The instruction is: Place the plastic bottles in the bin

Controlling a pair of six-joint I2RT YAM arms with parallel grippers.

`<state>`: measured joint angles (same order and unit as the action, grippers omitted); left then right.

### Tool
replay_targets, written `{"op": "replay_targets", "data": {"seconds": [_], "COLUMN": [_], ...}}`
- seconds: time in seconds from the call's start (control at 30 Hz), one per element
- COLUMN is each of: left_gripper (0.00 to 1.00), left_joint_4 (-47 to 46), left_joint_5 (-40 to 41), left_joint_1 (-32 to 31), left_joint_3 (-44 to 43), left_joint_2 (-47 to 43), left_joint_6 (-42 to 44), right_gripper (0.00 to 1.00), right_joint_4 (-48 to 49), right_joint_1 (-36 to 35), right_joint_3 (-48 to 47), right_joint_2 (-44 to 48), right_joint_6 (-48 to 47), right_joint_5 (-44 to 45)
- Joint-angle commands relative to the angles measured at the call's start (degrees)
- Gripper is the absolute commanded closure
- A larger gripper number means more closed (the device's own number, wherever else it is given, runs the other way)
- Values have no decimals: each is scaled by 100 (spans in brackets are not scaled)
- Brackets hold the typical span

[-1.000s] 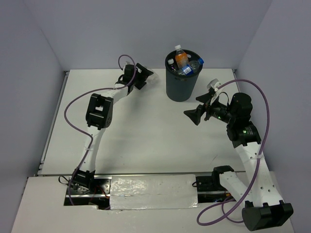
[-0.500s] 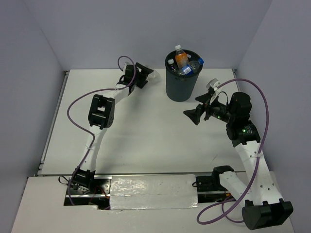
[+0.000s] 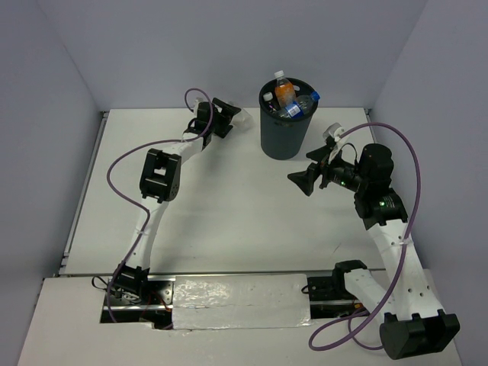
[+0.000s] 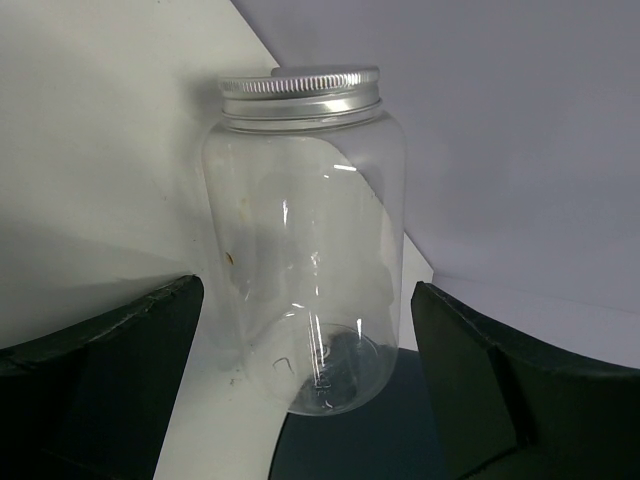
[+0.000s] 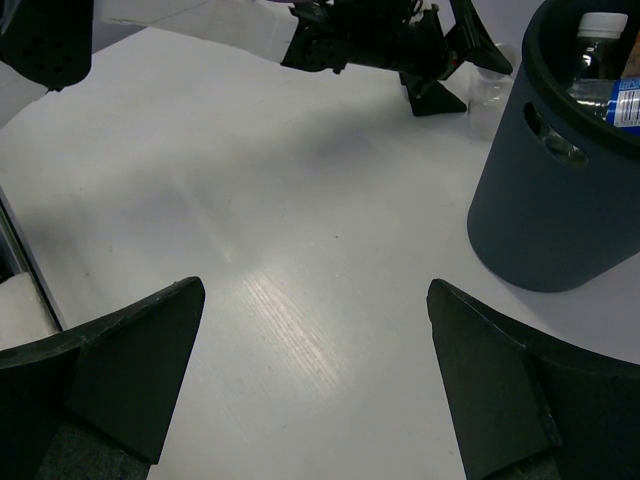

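Note:
My left gripper closes on the clear bottle now, since its fingers are level with the bottle's lower half.
The dark grey bin [image 3: 284, 131] stands at the back middle of the table, with several plastic bottles in it, among them an orange one [image 3: 284, 93] and a blue-labelled one [image 3: 293, 108]. A clear bottle with a silver cap [image 4: 305, 250] lies on the table by the back wall, between the spread fingers of my left gripper [image 4: 305, 292]. The fingers do not touch it. In the top view the left gripper [image 3: 233, 119] is left of the bin. My right gripper [image 3: 305, 170] is open and empty, right of the bin and above the table [image 5: 315, 290].
The bin [image 5: 545, 200] fills the right wrist view's right side, a white-capped bottle [image 5: 603, 25] showing inside. The left gripper [image 5: 400, 45] and clear bottle [image 5: 490, 88] lie beyond it. Grey walls close the table's back and sides.
My left gripper has slid a little to the right along the back edge, with the clear bottle between its fingers. The right arm has barely moved.

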<state>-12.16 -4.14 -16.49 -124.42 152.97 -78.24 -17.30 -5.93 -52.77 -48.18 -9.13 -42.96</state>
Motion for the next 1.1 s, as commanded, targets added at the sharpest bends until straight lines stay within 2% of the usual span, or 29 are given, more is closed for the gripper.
{"op": "replay_targets", "data": {"seconds": [0.0, 0.47, 0.57, 0.83, 0.87, 1.07], "left_gripper": [1, 1, 6, 36, 42, 64], "left_joint_4": [-84, 91, 126, -102, -146, -523], "left_joint_5": [10, 115, 124, -69, -121, -306], "left_joint_1": [-21, -21, -12, -12, -3, 49], "left_joint_3": [-161, -205, -258, -136, -39, 418], "left_joint_2": [199, 172, 163, 85, 58, -390], "left_joint_6": [28, 177, 230, 327, 335, 651], "right_gripper": [0, 0, 0, 0, 0, 0], "right_joint_4": [122, 86, 86, 95, 95, 95], "right_joint_1": [31, 31, 31, 31, 31, 40], "right_joint_3": [30, 13, 13, 21, 21, 21], "right_joint_2": [-24, -77, -68, -33, -24, 11], "right_joint_6": [-81, -107, -107, -98, -98, -107], "right_joint_5": [-99, -99, -99, -63, -63, -20]}}
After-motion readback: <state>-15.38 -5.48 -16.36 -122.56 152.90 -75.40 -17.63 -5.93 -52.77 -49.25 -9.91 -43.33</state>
